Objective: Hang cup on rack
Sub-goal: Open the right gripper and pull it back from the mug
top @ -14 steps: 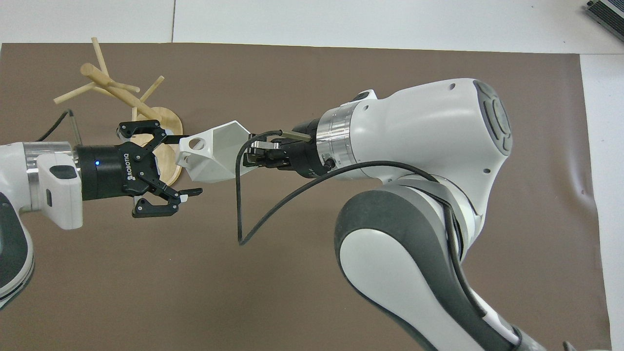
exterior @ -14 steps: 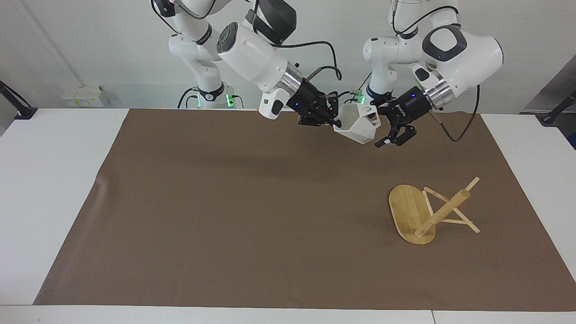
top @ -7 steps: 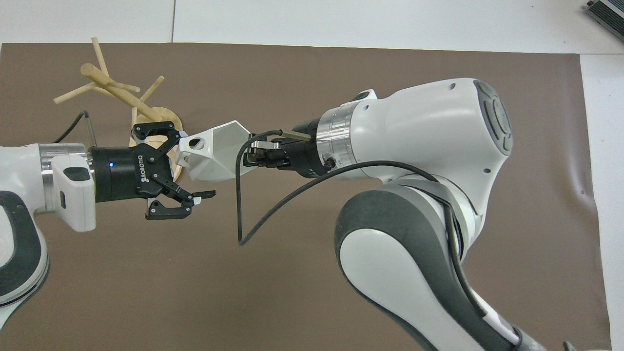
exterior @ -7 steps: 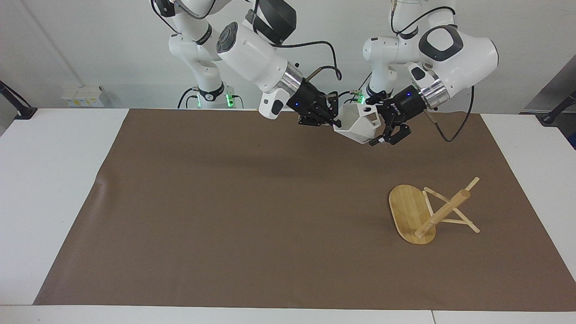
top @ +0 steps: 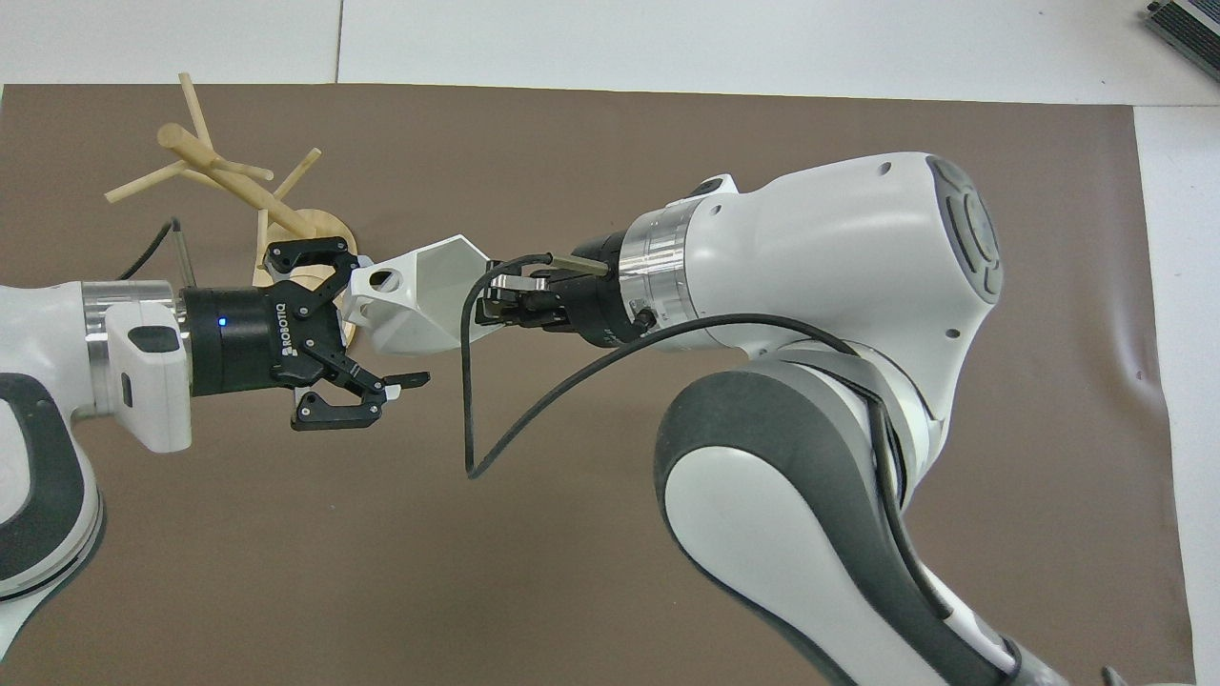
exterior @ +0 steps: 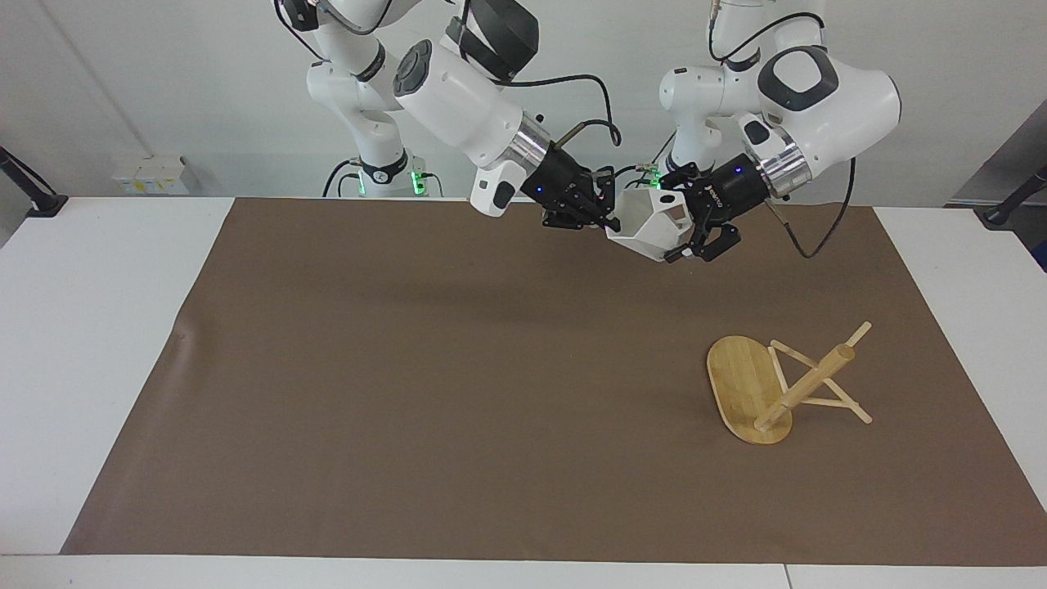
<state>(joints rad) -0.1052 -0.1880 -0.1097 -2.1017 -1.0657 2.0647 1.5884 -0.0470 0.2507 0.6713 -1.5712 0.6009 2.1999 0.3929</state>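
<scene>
The cup should hang on the rack (top: 234,181), so my left gripper next needs to grab the white cup by its base (top: 383,280), leaving the handle free.
The white faceted cup (exterior: 650,225) is held in the air over the brown mat, on its side, by my right gripper (exterior: 604,219), which is shut on its rim. In the overhead view the cup (top: 419,295) shows its handle with the round hole turned toward my left gripper (top: 376,319). My left gripper (exterior: 685,231) is open, and its jaws stand on either side of the cup's handle end. The bamboo rack (exterior: 777,384) stands on the mat toward the left arm's end, farther from the robots than the cup. Its post (top: 224,181) slants away from its oval base.
The brown mat (exterior: 409,368) covers most of the white table (exterior: 98,327). The right arm's black cable (top: 467,400) hangs in a loop beside the cup. The left gripper hides part of the rack's base in the overhead view.
My left gripper has moved in toward the cup, and its open jaws now reach around the handle end. The right gripper and the cup have stayed still.
</scene>
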